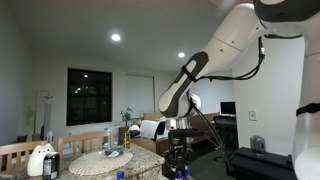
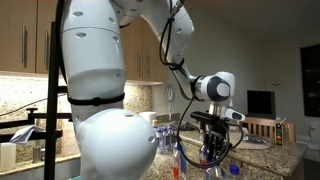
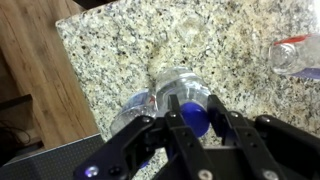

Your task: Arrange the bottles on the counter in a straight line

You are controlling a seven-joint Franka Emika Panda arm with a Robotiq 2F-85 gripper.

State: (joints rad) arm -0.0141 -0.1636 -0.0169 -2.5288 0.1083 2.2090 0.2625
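I should open my gripper, because the base of the small clear bottle (image 3: 178,84) is over flat speckled counter inside the counter's edge, so the bottle would stay standing.
In the wrist view my gripper (image 3: 192,118) is shut on a small clear bottle (image 3: 178,84), its fingers pressing both sides of the blue cap over the speckled counter (image 3: 115,45). A second bottle (image 3: 134,104) lies right beside it on the left. A third bottle (image 3: 296,54) lies at the right edge. In both exterior views the gripper (image 1: 178,163) (image 2: 213,152) hangs low at the counter, with blue caps (image 1: 120,175) (image 2: 233,170) showing near it.
The counter's edge runs close on the left in the wrist view, with wooden floor (image 3: 35,90) below it. A round woven mat (image 1: 100,162) bears a flat dark bag or cloth. A white cat-shaped figure (image 1: 40,160) and wooden chairs (image 1: 18,152) stand beyond.
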